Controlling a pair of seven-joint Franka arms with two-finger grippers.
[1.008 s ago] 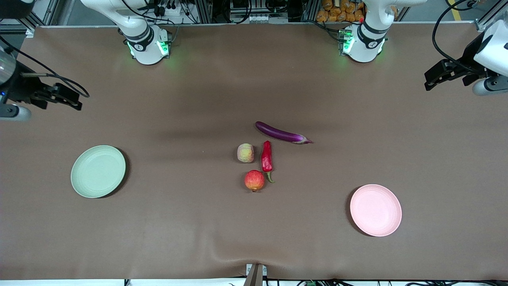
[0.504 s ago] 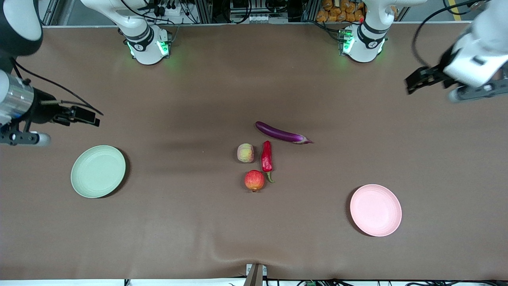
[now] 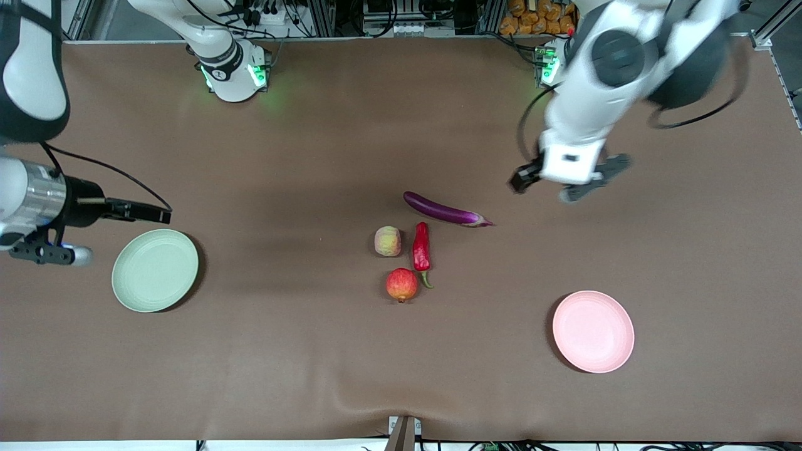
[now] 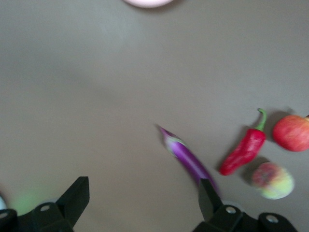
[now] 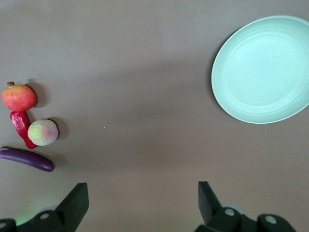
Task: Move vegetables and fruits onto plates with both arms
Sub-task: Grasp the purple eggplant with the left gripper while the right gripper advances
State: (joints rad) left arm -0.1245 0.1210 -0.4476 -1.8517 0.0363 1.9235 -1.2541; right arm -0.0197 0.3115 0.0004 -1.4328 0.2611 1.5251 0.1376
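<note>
I next need to grab the purple eggplant by the middle of its body (image 3: 443, 213) (image 4: 190, 162) with my left gripper, so that I can transfer the vegetables to plates.
The purple eggplant (image 3: 445, 210), red chili (image 3: 421, 247), pale apple-like fruit (image 3: 388, 241) and red-orange pomegranate-like fruit (image 3: 401, 284) lie together mid-table. The green plate (image 3: 155, 270) is toward the right arm's end, the pink plate (image 3: 593, 331) toward the left arm's end; both are empty. My left gripper (image 3: 519, 183) is open and empty over bare table beside the eggplant's stem end; its wrist view (image 4: 142, 203) shows the eggplant (image 4: 188, 157) and chili (image 4: 244, 150). My right gripper (image 3: 164, 217) is open and empty over the table by the green plate's rim (image 5: 263, 70).
The brown table cover (image 3: 313, 351) has a raised crease near the front edge, by a metal bracket (image 3: 403, 433). The arm bases (image 3: 232, 72) stand at the table's back edge. The left arm's elbow hangs over the back corner.
My left gripper has swung in from the table's end to beside the eggplant. My right gripper has moved inward and down to beside the green plate. The produce and plates have not moved.
</note>
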